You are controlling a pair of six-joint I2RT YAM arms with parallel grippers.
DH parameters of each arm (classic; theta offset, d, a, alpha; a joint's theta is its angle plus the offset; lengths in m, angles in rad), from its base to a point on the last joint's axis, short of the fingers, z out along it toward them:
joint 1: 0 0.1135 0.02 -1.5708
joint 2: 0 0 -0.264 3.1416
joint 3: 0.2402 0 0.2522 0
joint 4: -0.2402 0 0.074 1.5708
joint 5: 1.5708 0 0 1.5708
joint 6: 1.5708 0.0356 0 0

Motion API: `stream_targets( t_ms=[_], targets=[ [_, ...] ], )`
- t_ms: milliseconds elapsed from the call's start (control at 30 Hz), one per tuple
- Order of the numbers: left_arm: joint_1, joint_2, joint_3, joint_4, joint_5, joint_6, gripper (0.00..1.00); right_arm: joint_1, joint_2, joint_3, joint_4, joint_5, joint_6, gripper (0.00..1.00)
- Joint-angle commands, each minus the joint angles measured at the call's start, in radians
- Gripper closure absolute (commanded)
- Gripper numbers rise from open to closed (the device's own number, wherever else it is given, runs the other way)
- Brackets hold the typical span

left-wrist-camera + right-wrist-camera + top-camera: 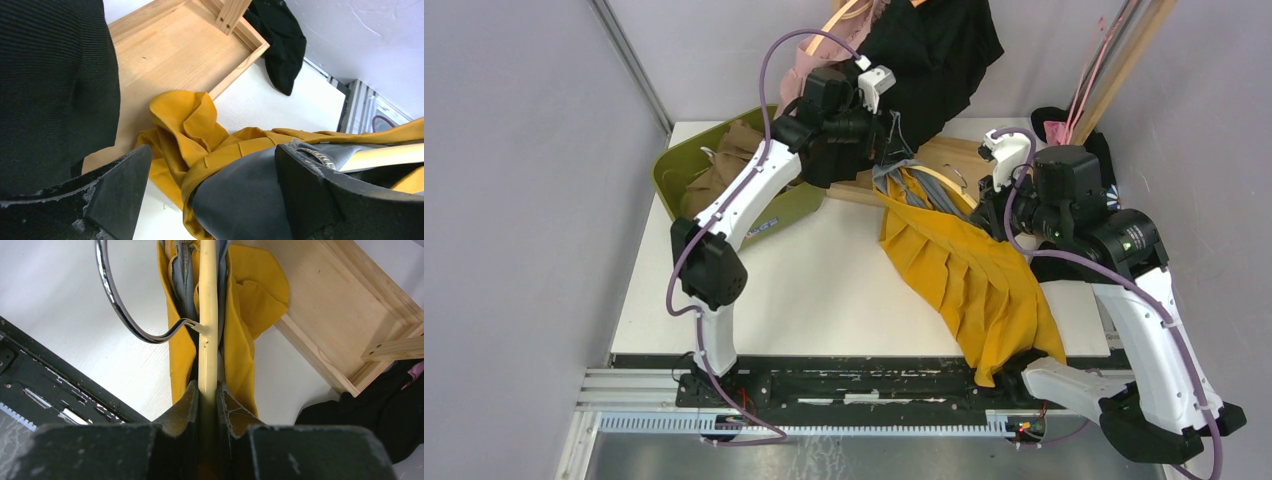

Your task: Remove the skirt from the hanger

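The robot should pinch cloth and grey lining with its left gripper at the skirt's waist end (216,177) and leave the hanger bar (385,156) free, so that it can pull the skirt off.
The mustard-yellow pleated skirt (969,275) hangs from a cream hanger (951,192) and trails down over the table's front edge. My right gripper (999,205) is shut on the hanger's bar (208,315), just below its metal hook (117,310), with the skirt (250,295) draped on both sides of the bar. My left gripper (886,150) stands open at the skirt's waist end. In the left wrist view its fingers straddle the yellow cloth (195,120) and grey lining (240,195) without pinching them, and the hanger bar (385,156) shows at the right.
An olive bin (669,165) with brown garments sits at the back left. A wooden tray base (944,152) lies behind the skirt. Black (934,50) and pink (824,60) garments hang at the back. Black cloth (280,40) lies by the tray.
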Motion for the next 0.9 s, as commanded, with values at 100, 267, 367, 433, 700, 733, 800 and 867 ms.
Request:
stream_targets(
  t_ms=[100,267,367,433,700,733,800,867],
  targets=[
    [0.022,-0.076,-0.004,0.078,0.130,-0.068,0.01,-0.002,-0.015,0.039,0.097,0.000,-0.015,0.99],
    [0.041,-0.083,-0.009,0.137,0.283,-0.119,0.01,-0.001,-0.008,0.038,0.094,-0.004,-0.019,0.99],
    [0.059,-0.112,-0.020,0.082,0.323,-0.028,0.01,-0.001,-0.009,0.037,0.090,0.002,-0.019,0.99],
    [0.069,-0.120,-0.036,0.033,0.339,0.035,0.01,-0.001,-0.008,0.034,0.092,0.003,-0.020,0.99],
    [0.056,-0.045,-0.043,-0.012,0.371,0.058,0.01,-0.002,0.007,0.042,0.096,-0.005,-0.020,0.99],
    [0.053,-0.033,-0.036,-0.013,0.371,0.058,0.01,-0.002,0.008,0.042,0.096,-0.004,-0.019,0.99],
    [0.046,-0.011,-0.021,-0.013,0.364,0.056,0.01,-0.003,0.007,0.043,0.095,-0.004,-0.017,0.99],
    [0.035,0.008,-0.003,-0.013,0.360,0.056,0.01,-0.002,0.009,0.045,0.093,-0.003,-0.016,0.99]
  ],
)
